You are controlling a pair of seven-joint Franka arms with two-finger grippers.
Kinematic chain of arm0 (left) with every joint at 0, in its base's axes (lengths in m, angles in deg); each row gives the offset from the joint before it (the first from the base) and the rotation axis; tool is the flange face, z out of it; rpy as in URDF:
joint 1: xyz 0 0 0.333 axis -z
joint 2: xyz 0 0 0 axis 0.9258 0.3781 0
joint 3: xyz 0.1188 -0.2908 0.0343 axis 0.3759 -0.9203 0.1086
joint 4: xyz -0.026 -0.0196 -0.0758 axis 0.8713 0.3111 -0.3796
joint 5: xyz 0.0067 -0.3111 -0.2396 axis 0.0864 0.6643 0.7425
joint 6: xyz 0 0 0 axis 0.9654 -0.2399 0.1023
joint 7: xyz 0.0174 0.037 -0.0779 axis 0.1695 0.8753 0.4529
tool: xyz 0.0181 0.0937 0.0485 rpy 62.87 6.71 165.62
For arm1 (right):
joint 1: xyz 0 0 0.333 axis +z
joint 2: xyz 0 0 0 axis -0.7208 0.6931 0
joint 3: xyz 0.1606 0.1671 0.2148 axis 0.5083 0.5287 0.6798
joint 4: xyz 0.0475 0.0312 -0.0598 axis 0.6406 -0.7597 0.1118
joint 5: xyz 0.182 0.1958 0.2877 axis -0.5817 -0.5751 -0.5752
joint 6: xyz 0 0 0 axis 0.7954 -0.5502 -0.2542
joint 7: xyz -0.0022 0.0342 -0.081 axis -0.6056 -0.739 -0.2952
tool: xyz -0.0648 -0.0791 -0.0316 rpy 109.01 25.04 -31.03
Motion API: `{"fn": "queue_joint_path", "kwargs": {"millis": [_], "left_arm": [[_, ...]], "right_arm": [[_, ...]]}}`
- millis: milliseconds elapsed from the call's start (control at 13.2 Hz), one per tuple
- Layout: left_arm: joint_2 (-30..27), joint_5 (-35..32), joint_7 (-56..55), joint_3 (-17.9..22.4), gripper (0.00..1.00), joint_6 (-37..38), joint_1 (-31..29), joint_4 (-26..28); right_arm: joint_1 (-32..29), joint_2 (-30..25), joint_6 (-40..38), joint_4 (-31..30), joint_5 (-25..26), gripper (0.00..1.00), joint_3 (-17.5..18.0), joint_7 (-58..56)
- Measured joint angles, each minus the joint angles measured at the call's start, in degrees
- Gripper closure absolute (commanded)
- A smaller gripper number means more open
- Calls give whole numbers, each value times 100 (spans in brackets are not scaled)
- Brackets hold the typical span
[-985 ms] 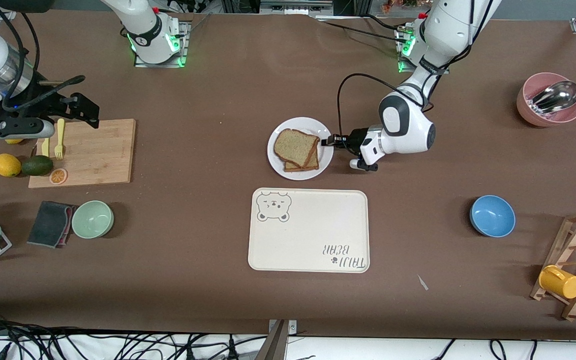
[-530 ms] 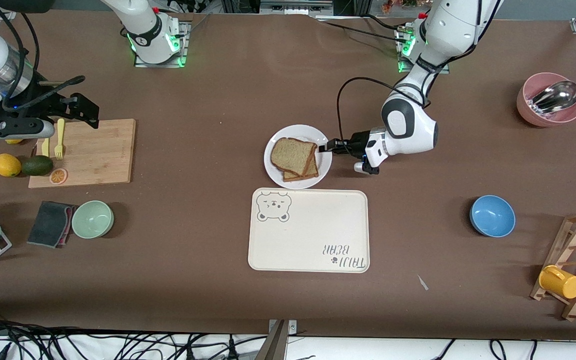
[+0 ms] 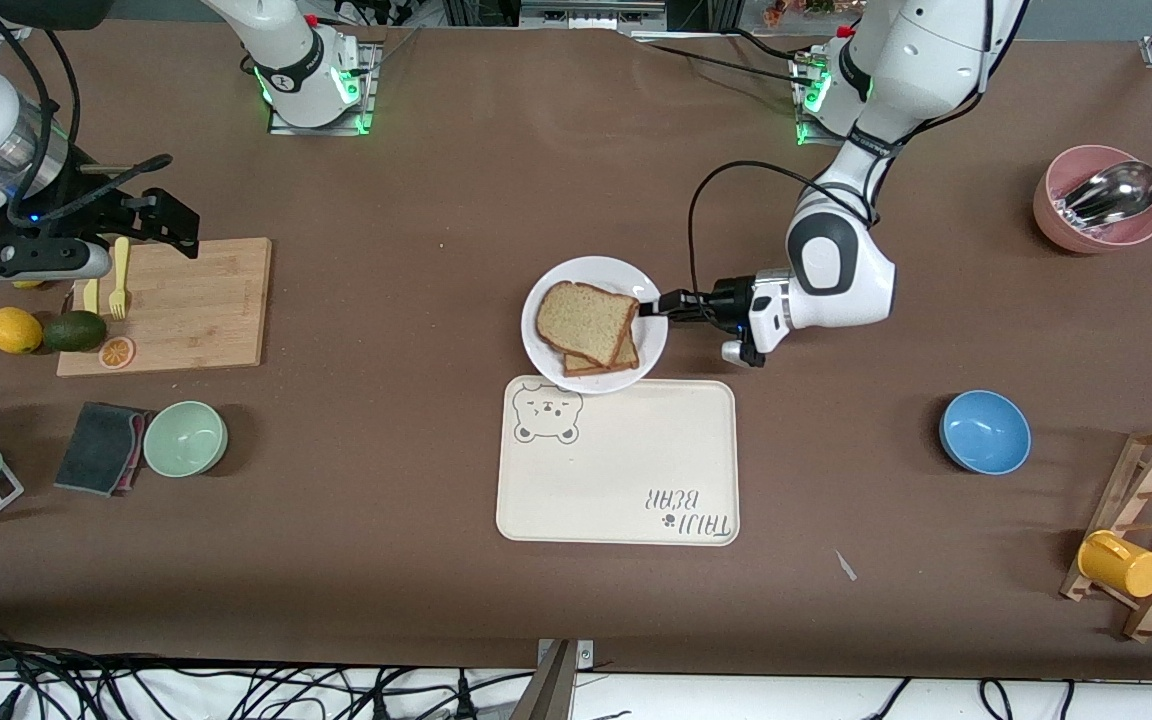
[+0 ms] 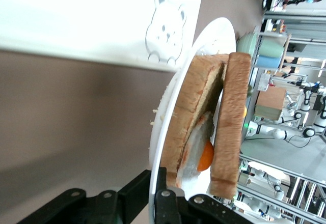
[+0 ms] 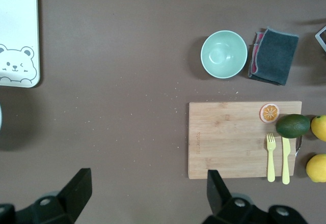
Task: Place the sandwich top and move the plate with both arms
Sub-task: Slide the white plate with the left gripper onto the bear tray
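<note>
I should keep my left gripper holding on and move it about 15 cm across, over the tray, and about 6 cm down before letting go, as the white plate's base (image 3: pixel 543 342) is mostly short of the cream bear-print tray (image 3: pixel 616 460).
A small white plate (image 3: pixel 576 277) carries two stacked bread slices. The sandwich top (image 3: pixel 586 322) lies on the upper side, slightly askew over the slice (image 3: pixel 620 358) beneath. In the left wrist view the sandwich top (image 4: pixel 232 122) covers a fried egg (image 4: pixel 205 156) on the lower slice (image 4: pixel 191 122). My left gripper (image 3: pixel 651 305) is shut on the plate rim (image 4: pixel 173 107) at the side toward the left arm's end, one finger above and one below (image 4: pixel 162 178). The plate's nearest edge overlaps the cream bear-print tray (image 3: pixel 616 460). My right gripper (image 3: pixel 176 222) waits open over the corner of the cutting board (image 5: pixel 147 193).
A wooden cutting board (image 3: pixel 176 305) holds yellow cutlery, with a lemon and avocado beside it. A green bowl (image 3: pixel 185 438) and grey cloth lie nearer the front camera. A blue bowl (image 3: pixel 984 431), a pink bowl with a ladle (image 3: pixel 1096 200) and a mug rack (image 3: pixel 1146 530) stand toward the left arm's end.
My left gripper has carried the plate with the sandwich toward the front camera, up to the tray's edge. The right arm has not moved.
</note>
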Motion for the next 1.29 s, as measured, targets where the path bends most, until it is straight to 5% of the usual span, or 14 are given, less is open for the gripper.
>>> {"fn": "queue_joint_path", "kwargs": {"millis": [909, 1288], "left_arm": [[1142, 192, -669, 566, 100, -7, -26, -1730], [1652, 451, -981, 683, 100, -325, 210, -2336]], "right_arm": [[-10, 1, -24, 27, 64, 0, -91, 32], [-32, 18, -67, 27, -125, 0, -392, 115]]}}
